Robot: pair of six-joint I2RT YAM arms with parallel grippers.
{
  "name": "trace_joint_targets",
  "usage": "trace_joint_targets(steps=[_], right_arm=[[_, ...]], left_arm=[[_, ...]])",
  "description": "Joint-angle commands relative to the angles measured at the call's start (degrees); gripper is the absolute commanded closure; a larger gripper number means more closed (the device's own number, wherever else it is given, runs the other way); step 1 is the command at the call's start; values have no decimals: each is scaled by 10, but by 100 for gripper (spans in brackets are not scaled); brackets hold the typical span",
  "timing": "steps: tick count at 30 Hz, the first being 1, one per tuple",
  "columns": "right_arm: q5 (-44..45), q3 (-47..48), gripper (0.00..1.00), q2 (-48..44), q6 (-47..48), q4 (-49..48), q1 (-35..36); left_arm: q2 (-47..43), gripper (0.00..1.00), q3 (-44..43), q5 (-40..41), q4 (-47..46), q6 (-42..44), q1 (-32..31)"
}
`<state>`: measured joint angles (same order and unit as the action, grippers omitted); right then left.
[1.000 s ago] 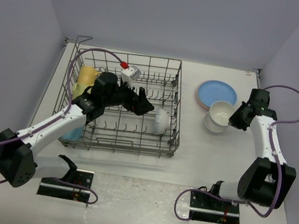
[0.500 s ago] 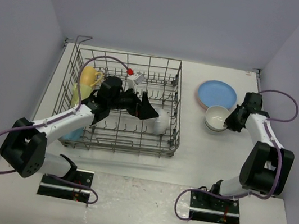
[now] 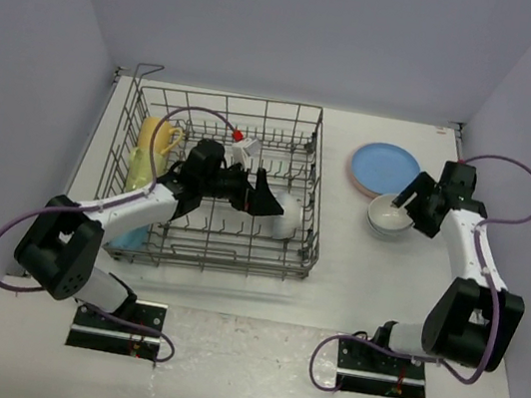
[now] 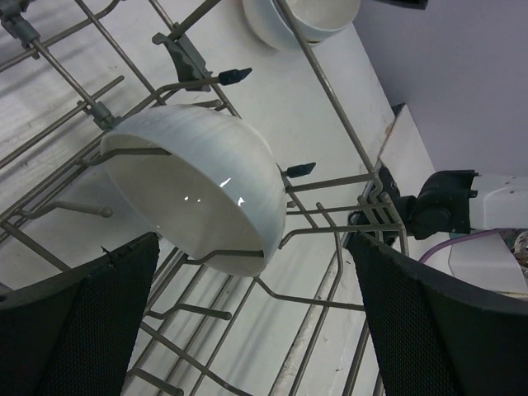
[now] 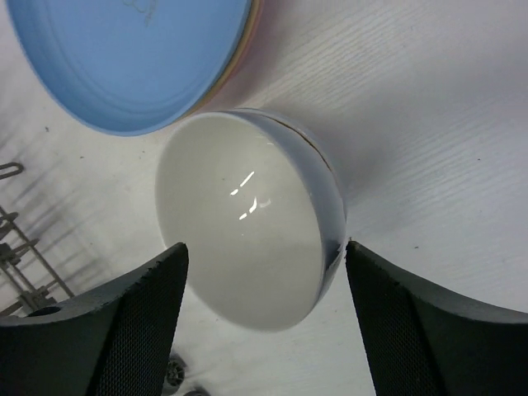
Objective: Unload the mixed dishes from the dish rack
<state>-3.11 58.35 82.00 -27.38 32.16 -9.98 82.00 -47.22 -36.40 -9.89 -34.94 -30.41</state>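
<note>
I should next grab the leaning white bowl by its near rim (image 3: 281,232) (image 4: 259,259) with my left gripper. The bowl's far rim then stays free to hand over to my right gripper.
The grey wire dish rack (image 3: 226,98) stands on the left half of the table. A white bowl (image 3: 286,216) leans on its side against the tines at the rack's right end. My left gripper (image 3: 267,202) is open just short of that bowl (image 4: 198,186), its fingers (image 4: 82,322) wide apart below the rim. A yellow mug (image 3: 154,136) lies at the rack's left side. To the right of the rack, white bowls (image 3: 385,218) sit nested beside a stack of plates with a blue one (image 3: 386,166) on top. My right gripper (image 5: 264,280) is open, its fingers on either side of the top bowl (image 5: 247,239).
A light-blue mug (image 3: 129,234) lies at the rack's near left corner, partly under my left arm. The plate stack (image 5: 124,58) shows orange and pink edges beneath the blue. The rack's right wall (image 4: 330,99) stands between the leaning bowl and the unloaded dishes.
My right gripper lowered the white bowl onto the other bowl beside the plates and opened, letting it go. My left gripper moved right, closer to the bowl in the rack.
</note>
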Motion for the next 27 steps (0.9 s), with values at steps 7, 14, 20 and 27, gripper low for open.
trace_joint_targets(steps=[7,14,20,27], right_arm=[[39,58,19,-136,-19,58,60],[-24,74,19,-112,-35,9,255],[7,129,23,3,-70,-5,367],[42,157,64,84,-133,-21,407]], left_arm=[[42,0,-14,-44,-61,-21,-5],[87,0,-18,-65,-111,-47,-12],[103,0,-17,-71,-162,-72,-24],[129,20,-28,-58,-177,-83,-33]])
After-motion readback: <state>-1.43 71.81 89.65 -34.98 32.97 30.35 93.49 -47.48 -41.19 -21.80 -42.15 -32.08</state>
